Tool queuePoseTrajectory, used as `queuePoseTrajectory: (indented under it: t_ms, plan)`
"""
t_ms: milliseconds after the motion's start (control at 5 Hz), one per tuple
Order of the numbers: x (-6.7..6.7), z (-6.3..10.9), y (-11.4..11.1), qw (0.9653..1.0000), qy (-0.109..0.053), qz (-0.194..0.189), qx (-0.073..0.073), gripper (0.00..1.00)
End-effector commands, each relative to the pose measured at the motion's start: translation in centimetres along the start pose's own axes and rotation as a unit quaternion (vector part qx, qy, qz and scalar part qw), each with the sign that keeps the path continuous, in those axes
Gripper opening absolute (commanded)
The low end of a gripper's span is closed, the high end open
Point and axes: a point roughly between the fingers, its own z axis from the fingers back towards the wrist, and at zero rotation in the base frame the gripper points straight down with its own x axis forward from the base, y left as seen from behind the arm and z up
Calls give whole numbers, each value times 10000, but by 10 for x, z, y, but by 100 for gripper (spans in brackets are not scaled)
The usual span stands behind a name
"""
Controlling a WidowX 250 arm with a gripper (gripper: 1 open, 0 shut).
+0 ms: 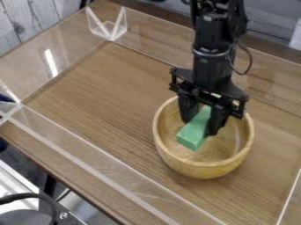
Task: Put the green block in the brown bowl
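The robot's gripper is ready to open now. The lower end of the green block is inside the brown bowl's rim (202,160), just above the bowl's bottom, so the block would settle in.
The green block (194,132) hangs tilted inside the brown bowl (177,156), its lower end close to the bowl's floor. My gripper (207,115) points straight down over the bowl's middle and is shut on the block's upper end, one black finger on each side. The round light-wood bowl sits on the wooden table right of centre. I cannot tell whether the block touches the bowl's bottom.
Clear acrylic walls (70,154) run along the wooden table's (83,97) front and left edges. A small clear bracket (108,24) stands at the back left. Black cables show at the lower left corner (30,211).
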Motion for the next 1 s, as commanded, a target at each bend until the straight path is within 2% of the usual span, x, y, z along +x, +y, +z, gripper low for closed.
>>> queuePoseTrajectory:
  t_ms: [0,600,800]
  plan:
    - [6,7,-3,9999,-161,-46,-10,0]
    - [6,4,-3,9999,-87,-57,-33,0]
    - [6,7,-4,10000,-69,-59,-39,100]
